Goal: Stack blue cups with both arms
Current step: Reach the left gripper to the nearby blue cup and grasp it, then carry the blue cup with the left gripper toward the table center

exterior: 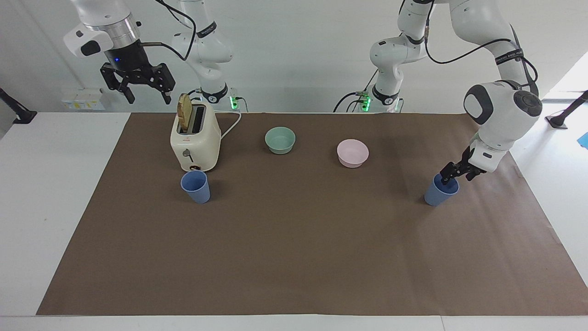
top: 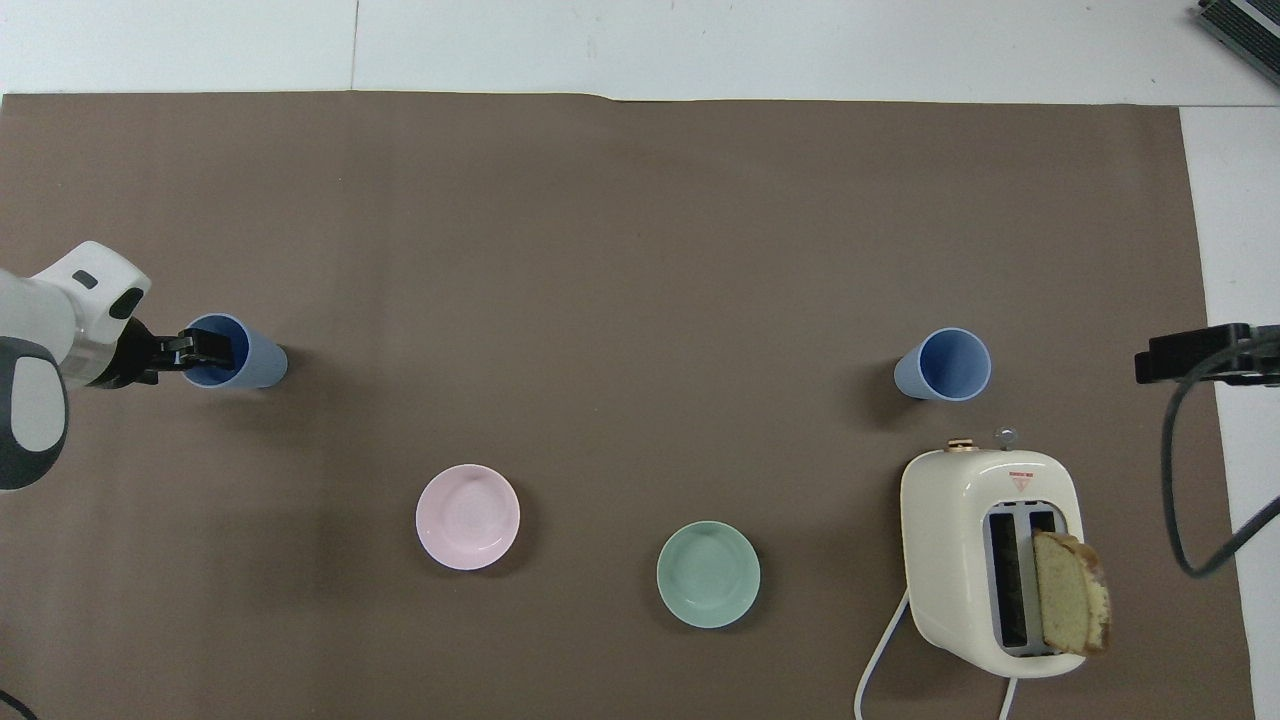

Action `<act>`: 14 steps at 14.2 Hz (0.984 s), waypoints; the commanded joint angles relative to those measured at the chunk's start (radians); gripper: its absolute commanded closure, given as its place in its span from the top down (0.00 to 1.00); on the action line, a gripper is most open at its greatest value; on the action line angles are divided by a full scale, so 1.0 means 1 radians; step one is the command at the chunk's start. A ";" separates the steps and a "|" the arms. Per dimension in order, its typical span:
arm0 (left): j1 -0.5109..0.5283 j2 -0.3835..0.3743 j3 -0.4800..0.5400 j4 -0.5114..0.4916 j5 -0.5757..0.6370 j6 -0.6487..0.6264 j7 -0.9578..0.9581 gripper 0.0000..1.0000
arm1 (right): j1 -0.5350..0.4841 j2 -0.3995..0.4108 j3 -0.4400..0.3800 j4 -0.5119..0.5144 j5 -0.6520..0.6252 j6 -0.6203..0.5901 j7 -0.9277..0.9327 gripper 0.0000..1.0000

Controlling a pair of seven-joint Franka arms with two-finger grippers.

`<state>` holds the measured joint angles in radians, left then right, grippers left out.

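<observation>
My left gripper will grab the blue cup by its rim (top: 217, 317) next, to bring the blue cups together for stacking.
Two blue cups stand upright on the brown mat. One blue cup (exterior: 195, 187) (top: 943, 364) is just in front of the toaster, toward the right arm's end. The other blue cup (exterior: 438, 194) (top: 255, 362) is toward the left arm's end, and my left gripper (exterior: 449, 178) (top: 205, 350) sits at its mouth, open, astride the rim on the side toward the mat's edge, one finger dipping inside. The cup rests on the mat. My right gripper (exterior: 149, 99) (top: 1190, 355) waits open, high in the air beside the toaster, holding nothing.
A cream toaster (exterior: 195, 142) (top: 985, 560) with a slice of bread sticking up stands nearer to the robots than the first cup. A mint-green bowl (exterior: 280, 139) (top: 708, 574) and a pale pink bowl (exterior: 353, 153) (top: 467, 516) sit between the arms' bases.
</observation>
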<state>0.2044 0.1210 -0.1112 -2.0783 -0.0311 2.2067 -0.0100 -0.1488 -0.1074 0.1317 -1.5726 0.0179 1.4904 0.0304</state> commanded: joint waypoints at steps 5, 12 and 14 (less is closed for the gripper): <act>0.007 0.006 -0.007 0.035 -0.035 0.015 0.004 0.00 | -0.011 -0.017 0.002 -0.020 0.017 0.005 -0.003 1.00; -0.061 -0.007 -0.018 0.265 -0.072 -0.180 -0.137 0.00 | -0.011 -0.017 0.002 -0.020 0.016 0.005 -0.003 1.00; -0.132 -0.007 -0.018 0.293 -0.064 -0.202 -0.246 0.00 | -0.011 -0.017 0.002 -0.020 0.017 0.005 -0.003 1.00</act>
<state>0.1448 0.1112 -0.1379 -1.8218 -0.0963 2.0469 -0.1555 -0.1488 -0.1074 0.1317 -1.5726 0.0179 1.4904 0.0304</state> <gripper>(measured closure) 0.960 0.000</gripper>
